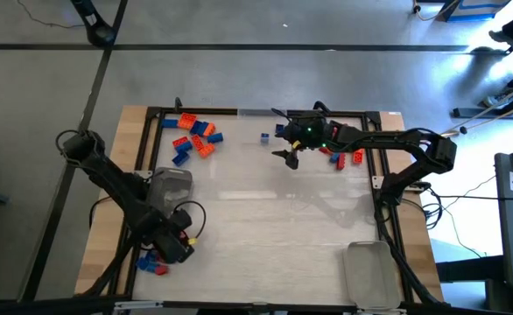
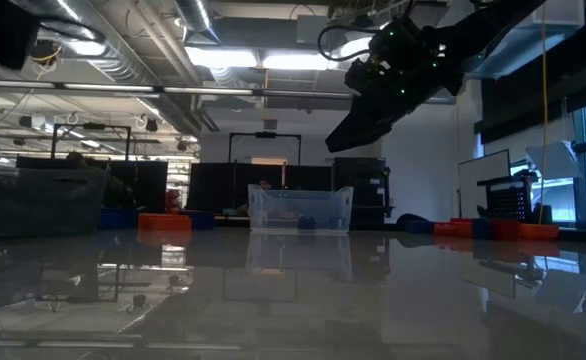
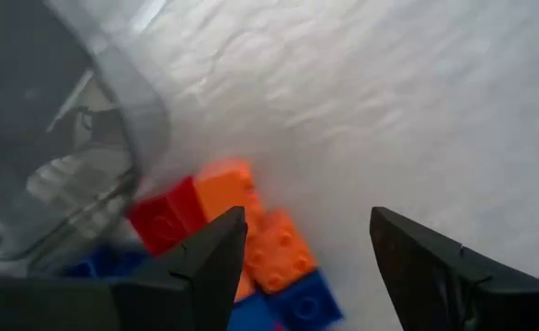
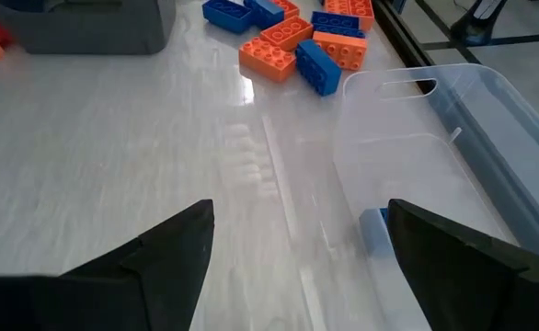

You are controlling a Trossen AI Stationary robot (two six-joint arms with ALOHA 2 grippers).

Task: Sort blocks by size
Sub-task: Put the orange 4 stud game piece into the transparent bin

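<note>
The left gripper picks up the orange block beside the red one by the orange block's opposite sides next, to sort it by size.
Small studded blocks lie in groups on the white table. Red, orange and blue blocks (image 3: pixel 279 253) lie at the near left corner (image 1: pixel 151 264), beside a clear tray (image 3: pixel 113 138). My left gripper (image 3: pixel 308 221) hangs open just above them, pointing down, one finger over the orange block; no touch shows. An orange and blue pile (image 1: pixel 195 138) lies at the far left (image 4: pixel 306 41). My right gripper (image 1: pixel 290 157) hangs open above the table's far middle (image 4: pixel 297 216), over nothing. Two blue blocks (image 4: pixel 372 230) lie inside another clear tray (image 4: pixel 435 156) beside my right gripper.
A few red blocks (image 1: pixel 340 159) lie under the right arm at the far right. Another clear tray (image 1: pixel 366 271) sits at the near right corner. A black frame (image 1: pixel 239 111) runs around the table. The middle of the table (image 1: pixel 274 219) is bare.
</note>
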